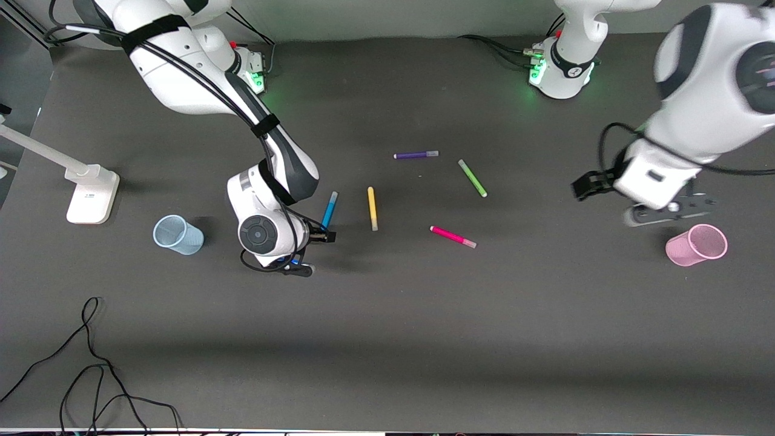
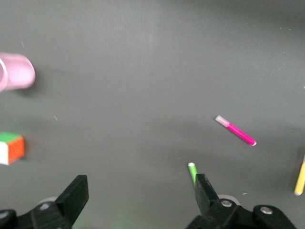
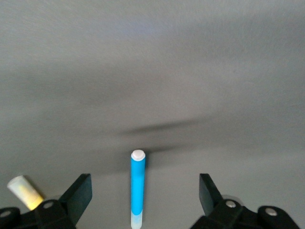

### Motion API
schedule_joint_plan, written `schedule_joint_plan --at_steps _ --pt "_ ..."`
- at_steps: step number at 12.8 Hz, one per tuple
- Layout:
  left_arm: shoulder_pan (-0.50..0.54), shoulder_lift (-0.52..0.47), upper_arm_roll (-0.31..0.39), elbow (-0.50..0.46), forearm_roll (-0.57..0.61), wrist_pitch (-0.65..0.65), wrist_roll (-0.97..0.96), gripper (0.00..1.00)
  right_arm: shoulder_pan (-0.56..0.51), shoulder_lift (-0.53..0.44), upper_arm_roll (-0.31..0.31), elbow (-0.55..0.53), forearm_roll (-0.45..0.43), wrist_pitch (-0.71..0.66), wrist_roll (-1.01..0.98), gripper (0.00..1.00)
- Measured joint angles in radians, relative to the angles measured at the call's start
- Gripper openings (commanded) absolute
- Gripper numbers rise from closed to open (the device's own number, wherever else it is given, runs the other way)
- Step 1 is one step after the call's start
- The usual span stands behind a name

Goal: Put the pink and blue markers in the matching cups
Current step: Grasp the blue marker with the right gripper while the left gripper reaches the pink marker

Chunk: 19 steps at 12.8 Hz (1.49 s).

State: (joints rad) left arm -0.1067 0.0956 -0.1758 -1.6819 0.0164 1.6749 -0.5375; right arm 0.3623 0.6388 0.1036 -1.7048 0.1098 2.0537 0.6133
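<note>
The right gripper grabs the blue marker by its blue body [image 1: 329, 211] next, leaving its pale cap end free to drop into the pale blue cup [image 1: 178, 235].
The blue marker [image 1: 329, 209] lies flat on the dark table. My right gripper [image 1: 316, 254] hangs open just over its end nearer the front camera. In the right wrist view the blue marker [image 3: 137, 186] lies centred between the wide-spread fingers of the right gripper [image 3: 144, 195], untouched. The pale blue cup [image 1: 178, 235] stands toward the right arm's end. The pink marker [image 1: 453, 237] lies mid-table and also shows in the left wrist view [image 2: 236, 130]. My left gripper [image 1: 671, 209] is open and empty [image 2: 141, 193], above the table beside the pink cup [image 1: 697, 244], [image 2: 16, 71].
A yellow marker [image 1: 372, 208], a green marker [image 1: 472, 178] and a purple marker [image 1: 416, 155] lie mid-table. A small red, green and white cube [image 2: 10, 148] sits near the pink cup. A white stand [image 1: 91, 194] is at the right arm's end; black cables [image 1: 91, 363] trail along the near edge.
</note>
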Motion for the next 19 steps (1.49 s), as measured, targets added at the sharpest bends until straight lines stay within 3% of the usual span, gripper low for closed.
schedule_joint_plan --at_steps 4,11,16,19 --pt "-0.102 0.103 -0.002 0.0 -0.025 0.053 -0.392 1.0 0.015 0.009 0.001 -0.072 0.062 0.087 0.026 0.77" --pt "-0.191 0.278 -0.002 0.0 -0.054 0.204 -0.833 1.0 0.026 0.026 0.001 -0.079 0.082 0.089 0.05 0.0" --pt "-0.228 0.39 0.002 0.001 -0.04 0.336 -1.146 1.0 0.022 0.017 -0.007 -0.071 0.085 0.082 0.052 0.0" --pt "-0.269 0.454 0.0 0.001 0.046 0.385 -1.317 0.99 0.011 -0.071 -0.039 -0.046 0.044 0.0 0.042 0.0"
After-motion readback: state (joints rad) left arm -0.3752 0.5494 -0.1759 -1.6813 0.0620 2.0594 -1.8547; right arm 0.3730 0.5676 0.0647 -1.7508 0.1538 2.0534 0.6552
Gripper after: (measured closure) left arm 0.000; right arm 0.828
